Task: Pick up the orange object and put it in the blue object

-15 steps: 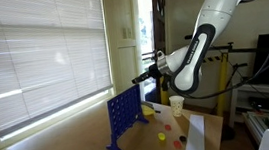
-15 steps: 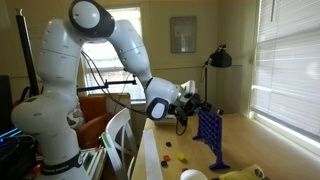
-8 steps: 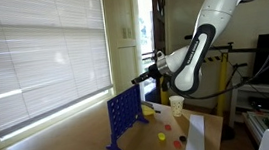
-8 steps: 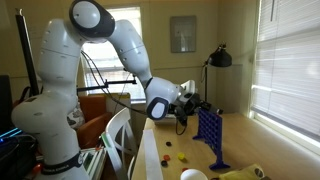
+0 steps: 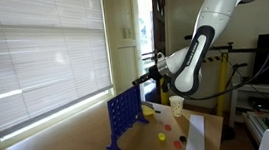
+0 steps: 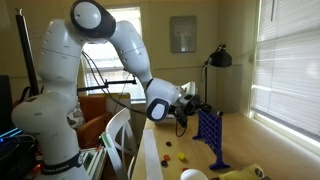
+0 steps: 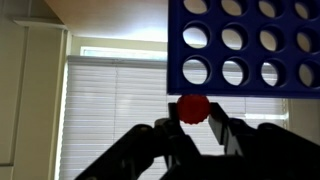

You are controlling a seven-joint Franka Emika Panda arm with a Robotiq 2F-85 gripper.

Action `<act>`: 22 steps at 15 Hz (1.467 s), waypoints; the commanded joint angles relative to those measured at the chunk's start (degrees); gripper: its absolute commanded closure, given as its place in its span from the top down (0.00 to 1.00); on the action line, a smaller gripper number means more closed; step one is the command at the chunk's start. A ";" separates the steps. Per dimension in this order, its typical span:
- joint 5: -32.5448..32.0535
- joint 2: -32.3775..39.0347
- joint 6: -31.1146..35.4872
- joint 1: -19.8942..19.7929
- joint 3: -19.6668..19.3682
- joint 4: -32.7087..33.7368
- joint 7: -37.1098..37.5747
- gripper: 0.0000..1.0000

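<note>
The gripper needs to open now. The orange-red token's edge meets the grid's top edge [image 5: 137,87] [image 7: 194,91] above a column of holes, so the token would stay perched on that edge if the robot released it.
The blue grid [image 5: 122,117] stands upright on its feet on the wooden table, and it also shows in an exterior view [image 6: 209,131]. My gripper [image 5: 139,80] hovers beside the grid's top edge, seen too in an exterior view [image 6: 191,108]. In the wrist view my gripper [image 7: 193,120] is shut on the orange-red token [image 7: 193,108]. The token sits right at the edge of the blue grid [image 7: 215,55], just outside its row of holes. The token is just a small red speck at the fingertips in one exterior view and hard to make out in the other.
A white paper cup [image 5: 177,105] stands on the table behind the grid. Loose tokens lie near the table edge: a yellow one [image 5: 171,129], a red one [image 5: 163,136] and a dark one [image 5: 181,140]. A black lamp [image 6: 220,58] stands behind. Window blinds line the wall.
</note>
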 commanded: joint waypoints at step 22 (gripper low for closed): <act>0.86 -6.74 -1.37 2.13 -1.76 -2.13 -0.63 1.00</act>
